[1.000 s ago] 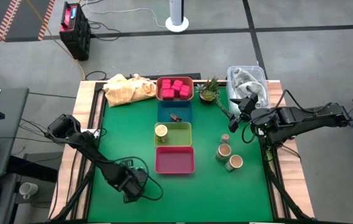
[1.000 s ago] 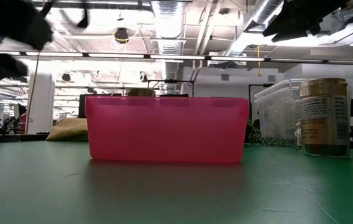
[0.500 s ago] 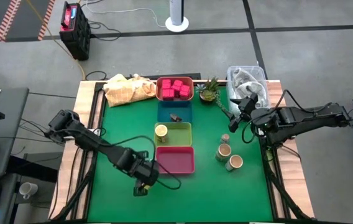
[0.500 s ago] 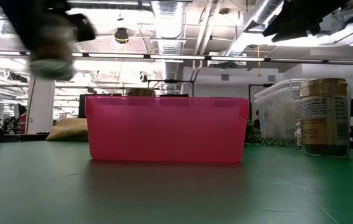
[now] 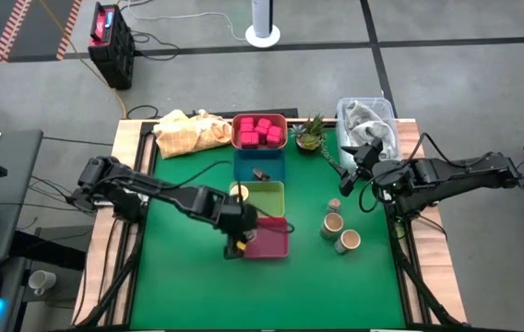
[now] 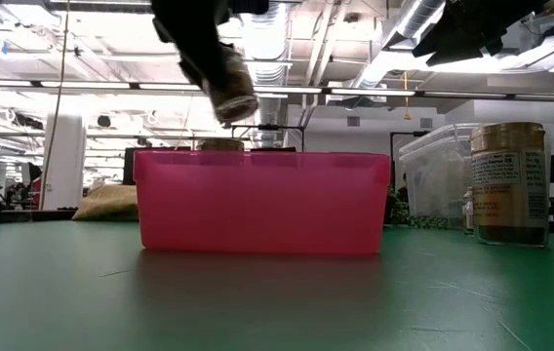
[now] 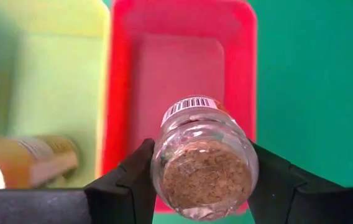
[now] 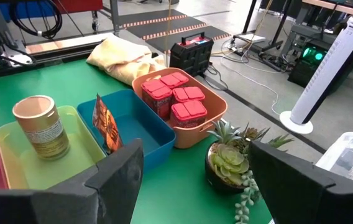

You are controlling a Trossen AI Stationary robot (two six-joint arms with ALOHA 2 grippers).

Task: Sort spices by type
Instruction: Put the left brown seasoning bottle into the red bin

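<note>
I should keep holding the clear spice jar with my left gripper and lower it about 8 cm first, then let go. The jar is tilted above the bottom of the red tray in the left wrist view and would fall if I let go now.
My left gripper point(image 5: 236, 243) hangs over the near left edge of the red tray point(image 5: 264, 238), shut on a small clear jar point(image 7: 202, 163) of brown spice. The low view shows the jar point(image 6: 226, 88) tilted in the air above the tray point(image 6: 262, 203). One tan cylinder point(image 5: 239, 194) stands in the green tray point(image 5: 264, 199). A dark piece point(image 5: 261, 173) lies in the blue tray point(image 5: 260, 164). Red boxes point(image 5: 260, 131) fill the far tray. Two cylinders point(image 5: 333, 224) point(image 5: 349, 241) and a tiny jar point(image 5: 334, 205) stand at the right. My right gripper point(image 5: 354, 171) waits open above the right side. My left gripper pinches the jar's round wall point(image 7: 161, 163) between its two fingers point(image 7: 130, 182), at the end nearest the wrist. The fingers slant down from the table's left and lie along the jar. The jar is lifted clear, tilted, its barcoded far part point(image 7: 189, 104) over the red tray.
A small potted plant point(image 5: 310, 134) and a clear bin point(image 5: 369, 124) stand at the far right, and a yellow cloth point(image 5: 188, 132) lies at the far left. Bare green mat point(image 5: 184, 203) lies left of the row of trays.
My left gripper has swung from the near left part of the table toward the right and far edges and risen, turning as it went. It has carried the small jar to a spot over the red tray's left edge.
</note>
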